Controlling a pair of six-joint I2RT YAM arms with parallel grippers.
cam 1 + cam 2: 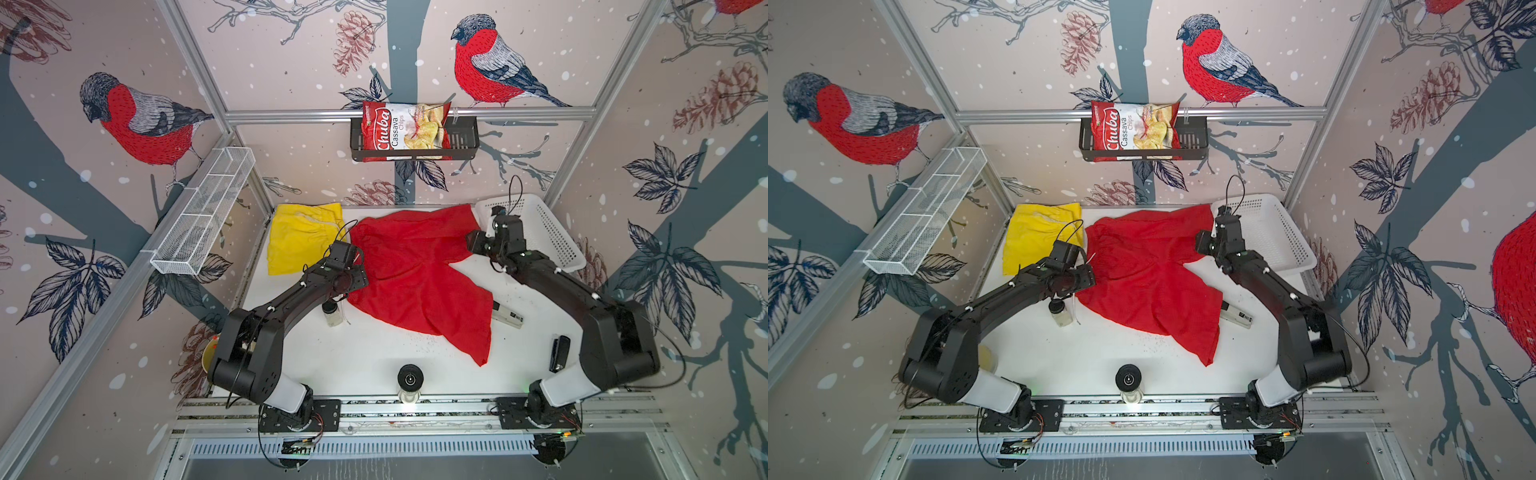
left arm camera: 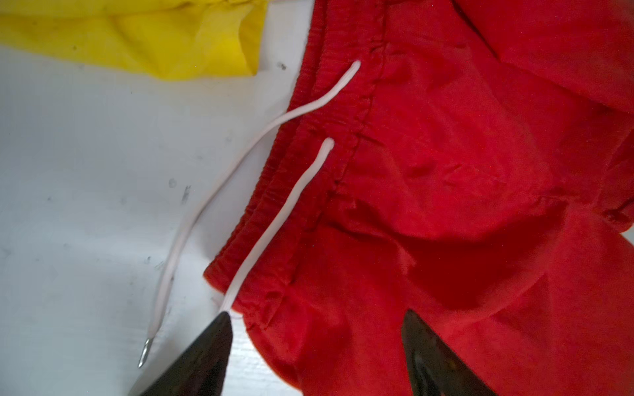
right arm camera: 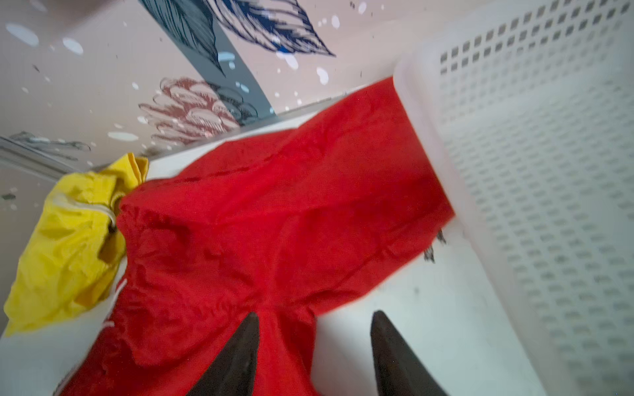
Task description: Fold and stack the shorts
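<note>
My left gripper should next grab the red shorts [image 1: 415,274] by the waistband's near corner, so the legs can spread for folding.
The red shorts [image 1: 415,274] [image 1: 1150,274] lie spread and wrinkled across the middle of the white table, one leg toward the front. Their waistband and two white drawstring [image 2: 274,219] ends show in the left wrist view. The yellow shorts [image 1: 299,241] [image 1: 1038,237] lie folded at the back left, a narrow gap away from the red pair. My left gripper [image 2: 315,317] is open over the red waistband corner [image 2: 240,274]. My right gripper [image 3: 315,314] is open at the crotch edge of the red cloth [image 3: 274,212], which partly lies between its fingers, beside the basket.
A white lattice basket [image 1: 544,232] [image 3: 531,171] stands at the back right, one red leg against its wall. A small jar [image 1: 332,313], a white-and-black device [image 1: 507,316], a black object [image 1: 559,353] and a black-lidded bottle [image 1: 410,382] sit on the table. A chips bag [image 1: 405,131] hangs on the back wall.
</note>
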